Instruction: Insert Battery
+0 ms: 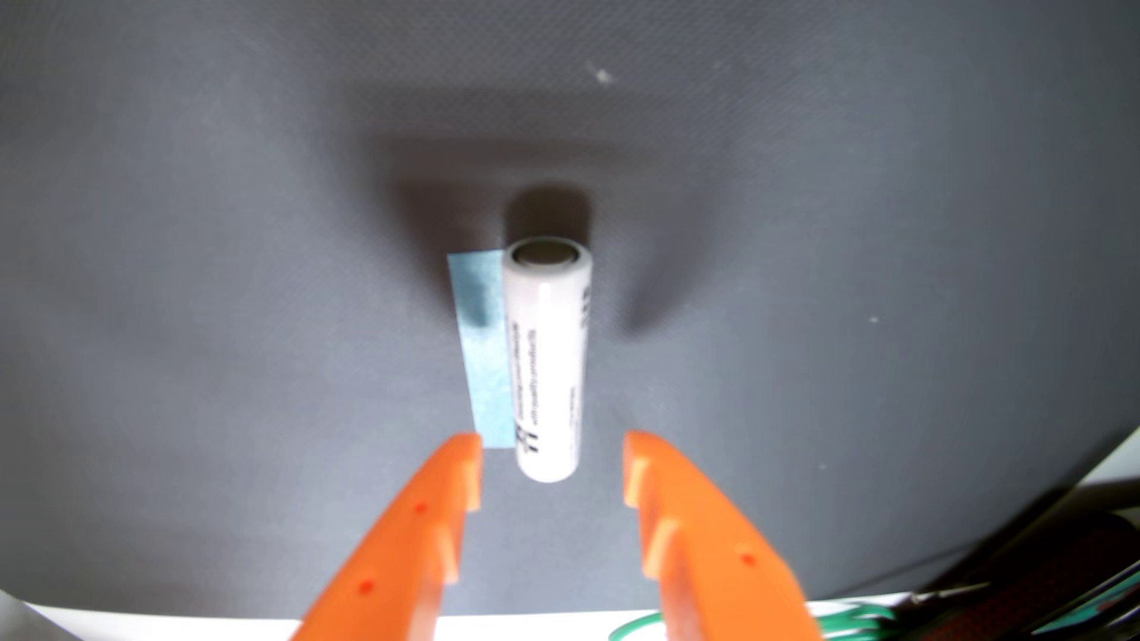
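I should next grab the battery's printed white middle, so its metal end cap stays free for inserting.
A white cylindrical battery (548,363) with dark printed text lies on a grey mat (216,246) in the wrist view, lengthwise away from the camera, its metal end cap facing the far side. A strip of blue tape (484,351) lies flat along its left side. My gripper (552,456) has two orange fingers (425,530) rising from the bottom edge. It is open, with the battery's near end just between and beyond the tips, touching neither. No slot or holder for the battery shows.
The grey mat ends at a white surface (154,625) along the bottom edge. Dark cables and a green wire (641,625) crowd the bottom right corner. A small white speck (603,76) lies on the mat at the far side.
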